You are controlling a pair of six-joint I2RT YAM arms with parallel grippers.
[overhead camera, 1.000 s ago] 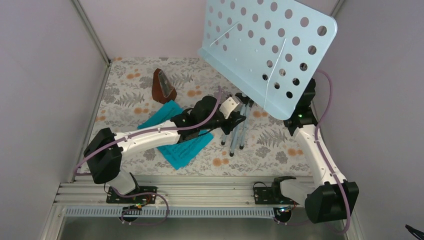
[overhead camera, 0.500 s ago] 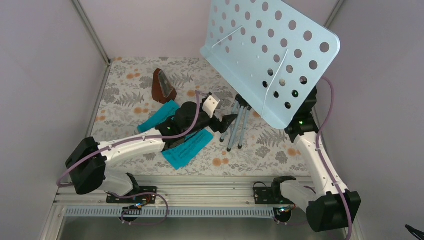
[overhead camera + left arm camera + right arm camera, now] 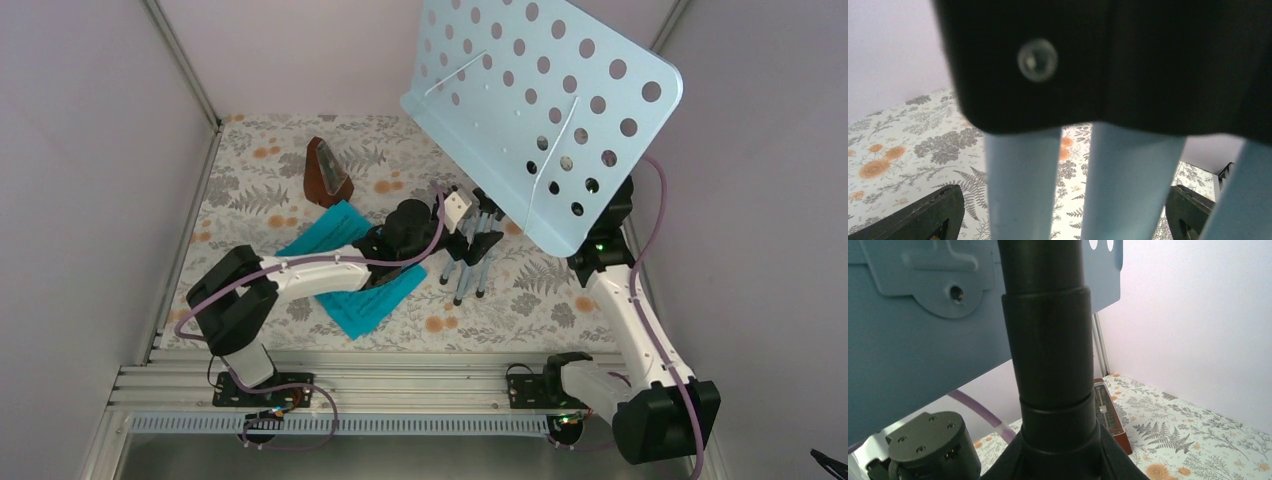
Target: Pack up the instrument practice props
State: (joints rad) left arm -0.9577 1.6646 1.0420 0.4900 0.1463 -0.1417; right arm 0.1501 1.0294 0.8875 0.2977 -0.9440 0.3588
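Observation:
My left gripper grips the music stand by its folded legs just below the stand's black hub (image 3: 1148,65) next, to lay the stand flat.
The pale blue perforated music stand (image 3: 545,105) is held tilted above the floral mat, its pale blue tripod legs (image 3: 472,265) folded close together. My right gripper (image 3: 1058,460) is shut on the stand's black pole (image 3: 1048,340), under the plate. My left gripper (image 3: 468,232) is open, with two of the legs (image 3: 1020,190) between its fingertips (image 3: 933,215), just below the black hub (image 3: 1148,65). The reddish-brown metronome (image 3: 325,175) stands at the back left. The teal cloth lies flat, partly under my left arm.
Grey walls close the cell on three sides, and an aluminium rail (image 3: 400,385) with both arm bases runs along the near edge. The stand's plate overhangs the back right corner and hides my right wrist (image 3: 603,240) in part.
My left gripper let go of the tripod legs, pulled back left while opening wide, then returned to straddle them. The legs now lie about as far apart as before. The plate shifted slightly right.

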